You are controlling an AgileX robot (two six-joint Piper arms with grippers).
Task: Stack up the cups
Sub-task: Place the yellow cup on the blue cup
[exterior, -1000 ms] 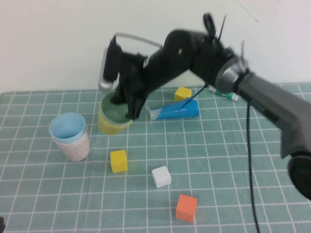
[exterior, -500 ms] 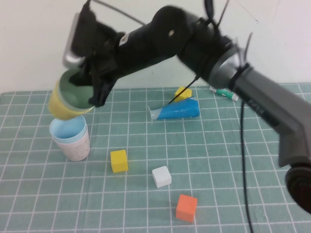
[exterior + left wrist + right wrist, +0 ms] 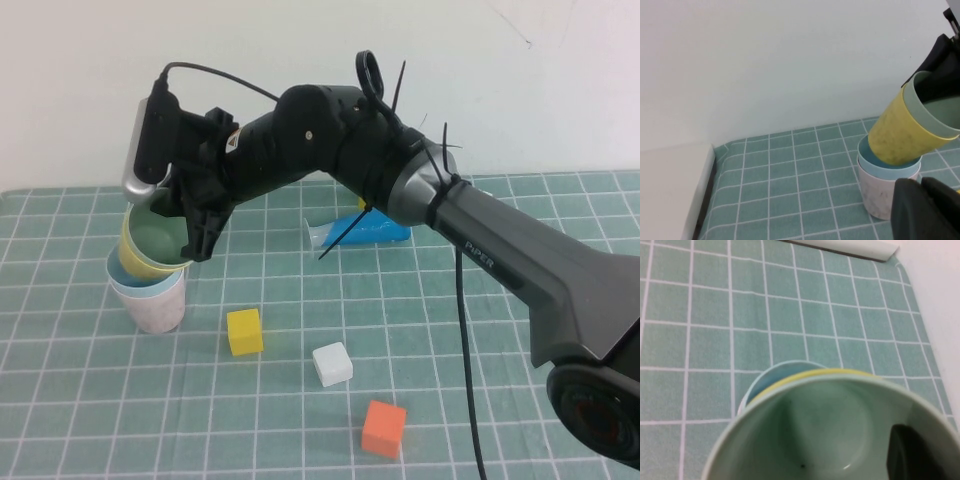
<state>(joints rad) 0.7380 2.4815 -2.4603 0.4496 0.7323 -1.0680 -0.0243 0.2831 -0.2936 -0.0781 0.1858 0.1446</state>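
The sage green cup and yellow cup sit inside the light blue cup's rim, so it is now time for my right gripper to release them both.
My right gripper (image 3: 197, 238) reaches across to the left and is shut on the rim of the sage green cup (image 3: 160, 238), which is nested in the yellow cup (image 3: 138, 258). The pair hangs tilted, its base dipping into the light blue cup (image 3: 124, 281), which sits in the pale pink cup (image 3: 156, 310). In the right wrist view one finger (image 3: 915, 455) is inside the green cup (image 3: 830, 425). The left wrist view shows the yellow cup (image 3: 895, 135) above the blue (image 3: 875, 162) and pink (image 3: 880, 192) cups. My left gripper (image 3: 925, 210) is shut and empty, well away from the pink cup.
A blue tube (image 3: 375, 229) lies on its side behind the arm. A yellow cube (image 3: 244, 331), a white cube (image 3: 332, 363) and an orange cube (image 3: 383, 427) sit on the green grid mat. A white ledge (image 3: 670, 190) borders the mat's left side.
My right arm lifted the yellow and green cups from mid-table, carried them left, and has lowered them, tilted, into the blue cup's mouth.
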